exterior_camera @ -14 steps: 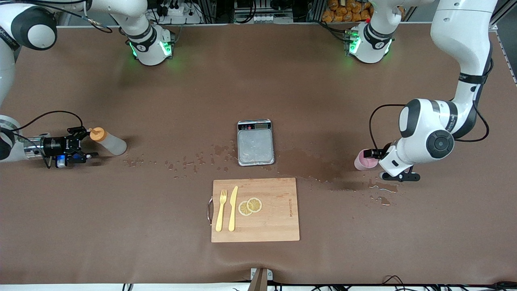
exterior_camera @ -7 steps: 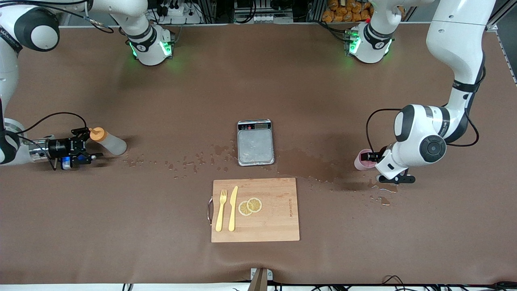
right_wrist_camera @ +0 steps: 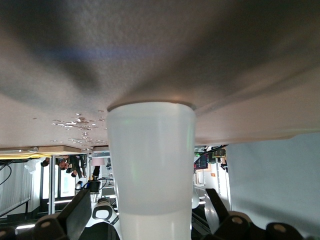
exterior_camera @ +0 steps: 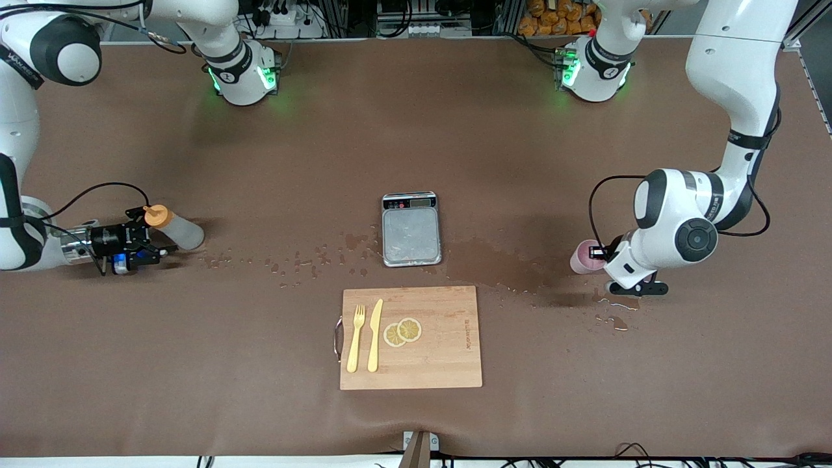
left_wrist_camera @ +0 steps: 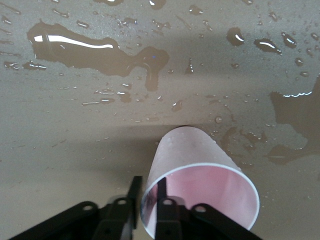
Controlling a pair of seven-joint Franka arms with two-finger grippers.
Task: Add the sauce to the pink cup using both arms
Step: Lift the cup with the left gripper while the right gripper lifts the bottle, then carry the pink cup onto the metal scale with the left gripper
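Observation:
My right gripper should close on the bottle's whitish body [exterior_camera: 179, 229] [right_wrist_camera: 153, 195] now. My fingers are on either side of the body, so they would hold it.
The sauce bottle [exterior_camera: 182, 233], whitish with an orange cap [exterior_camera: 155, 214], stands on the table at the right arm's end. My right gripper [exterior_camera: 155, 231] is low at the bottle, open, with a finger on each side and gaps to both. In the right wrist view the bottle [right_wrist_camera: 150, 155] fills the space between the fingers [right_wrist_camera: 80, 210]. The pink cup [exterior_camera: 582, 257] stands on the wet table at the left arm's end. My left gripper [exterior_camera: 597, 250] is shut on its rim. In the left wrist view one finger [left_wrist_camera: 161, 192] is inside the cup [left_wrist_camera: 200, 165] and the other is outside.
A grey kitchen scale [exterior_camera: 411, 229] sits mid-table. Nearer the camera lies a wooden cutting board [exterior_camera: 442, 364] with a yellow fork [exterior_camera: 355, 338], a yellow knife [exterior_camera: 375, 335] and lemon slices [exterior_camera: 403, 331]. Water patches [exterior_camera: 507, 263] and a puddle [exterior_camera: 614, 302] wet the table near the cup.
My right gripper has slid toward the bottle, so its fingers now flank it. My left gripper has shifted a little onto the cup's rim, then stayed still.

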